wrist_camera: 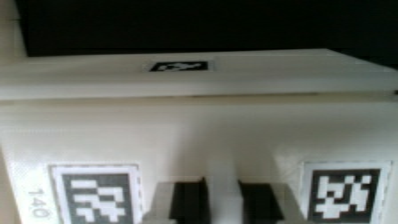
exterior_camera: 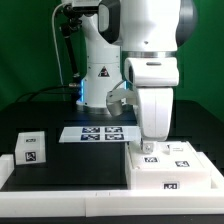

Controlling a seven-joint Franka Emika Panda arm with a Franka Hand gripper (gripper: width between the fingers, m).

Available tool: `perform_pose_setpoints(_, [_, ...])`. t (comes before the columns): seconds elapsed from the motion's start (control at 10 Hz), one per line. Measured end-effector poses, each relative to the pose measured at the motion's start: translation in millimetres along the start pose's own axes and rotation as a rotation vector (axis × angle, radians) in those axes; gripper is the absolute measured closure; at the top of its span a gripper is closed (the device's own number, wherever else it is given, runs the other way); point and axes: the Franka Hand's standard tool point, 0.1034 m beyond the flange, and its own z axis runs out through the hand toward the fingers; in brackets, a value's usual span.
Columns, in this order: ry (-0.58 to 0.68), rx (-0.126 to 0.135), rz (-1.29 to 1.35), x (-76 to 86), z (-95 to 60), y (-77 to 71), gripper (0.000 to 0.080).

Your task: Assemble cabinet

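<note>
The box's lower edge (exterior_camera: 165, 188) lies on the black mat by the front border, so the box would stay there. It is now time for my gripper to open.
The cabinet (exterior_camera: 176, 166) is a large white box with black-and-white tags, lying at the exterior view's right front. In the wrist view the cabinet (wrist_camera: 196, 120) fills the frame, with one tag (wrist_camera: 98, 196) on each side of the fingers and a third tag (wrist_camera: 178, 68) farther off. My gripper (exterior_camera: 150, 144) points straight down onto the box's back left part. In the wrist view the gripper (wrist_camera: 222, 202) shows two dark fingers (wrist_camera: 183, 203) close together, with a narrow white ridge of the box between them. A smaller white tagged block (exterior_camera: 31, 150) lies apart at the exterior view's left.
The marker board (exterior_camera: 100, 133) lies flat behind the box, in front of the robot base (exterior_camera: 97, 80). A low white border (exterior_camera: 70, 188) runs along the black mat's left and front sides. Cables hang at the back left.
</note>
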Motion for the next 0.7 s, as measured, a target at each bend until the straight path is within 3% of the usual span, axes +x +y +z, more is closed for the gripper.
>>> perform_pose_setpoints(0.5, [0.001,-0.004,-0.004,3.9,-0.5,5.0,0.0729])
perform_pose_setpoints(0.6, [0.001,-0.005,-0.006,5.1,-0.5,4.9,0.0649])
perform_pose_setpoints(0.7, [0.001,-0.004,-0.005,4.5,-0.2,4.8,0.0513])
